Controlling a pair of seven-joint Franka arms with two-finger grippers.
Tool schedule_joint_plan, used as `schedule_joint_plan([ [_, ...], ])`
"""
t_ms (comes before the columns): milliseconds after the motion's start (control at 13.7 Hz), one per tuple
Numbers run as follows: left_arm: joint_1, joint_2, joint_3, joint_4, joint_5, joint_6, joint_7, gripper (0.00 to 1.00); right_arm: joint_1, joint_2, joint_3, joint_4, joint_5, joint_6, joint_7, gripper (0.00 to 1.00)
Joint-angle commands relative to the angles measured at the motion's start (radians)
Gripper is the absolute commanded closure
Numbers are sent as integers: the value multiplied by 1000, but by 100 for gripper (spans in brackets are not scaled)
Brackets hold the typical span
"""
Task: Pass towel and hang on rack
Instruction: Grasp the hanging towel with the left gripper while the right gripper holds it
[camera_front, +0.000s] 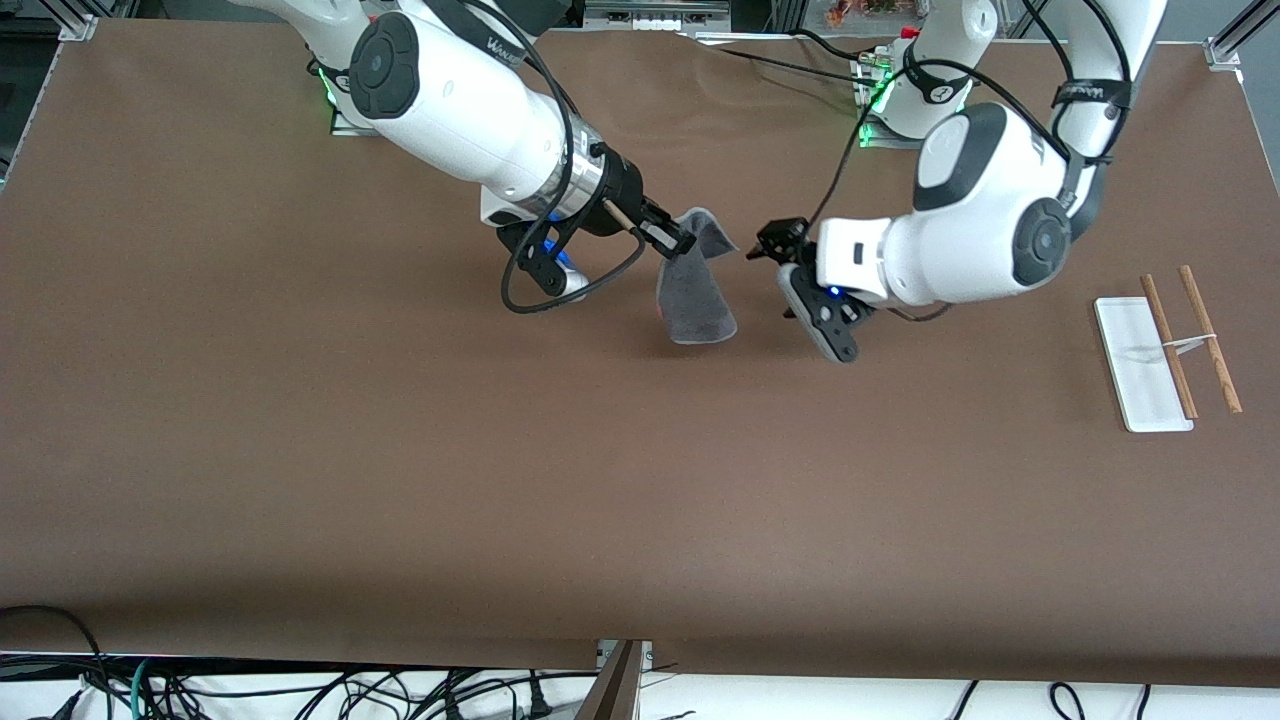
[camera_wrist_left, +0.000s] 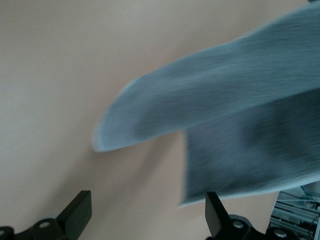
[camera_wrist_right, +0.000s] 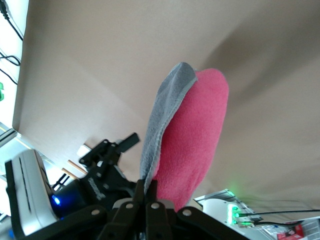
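My left gripper grabs the towel by its lower, hanging part (camera_front: 716, 238) next. Then I hang the towel on the rack (camera_front: 1165, 345).
The towel (camera_front: 695, 290) hangs in the air over the middle of the table, dark grey in the front view. My right gripper (camera_front: 682, 240) is shut on its upper edge. In the right wrist view the towel (camera_wrist_right: 195, 135) shows its red-pink face and a grey fold, pinched at my right gripper (camera_wrist_right: 151, 187). My left gripper (camera_front: 764, 245) hovers beside the towel, open, a short gap from its edge. The left wrist view shows the grey towel (camera_wrist_left: 225, 115) just ahead of my open left gripper (camera_wrist_left: 147, 215), with nothing between its fingers. The rack (camera_front: 1165, 345) stands toward the left arm's end of the table.
The brown table top (camera_front: 400, 450) is bare around the arms. Cables (camera_front: 300, 690) lie below the table's near edge. The rack's white base (camera_front: 1135, 365) and two wooden rods (camera_front: 1210, 340) sit well away from both grippers.
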Motion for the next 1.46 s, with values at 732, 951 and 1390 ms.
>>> schedule_joint_plan([
  [732, 40, -7, -17, -109, -319, 120, 565, 1, 14, 16, -3, 34, 16, 17, 39, 100],
  [951, 34, 26, -16, -90, -321, 160, 636, 2, 12, 16, -3, 34, 17, 17, 41, 100],
  [1390, 22, 95, -16, -58, -366, 223, 797, 29, 12, 16, -3, 34, 16, 17, 41, 100],
])
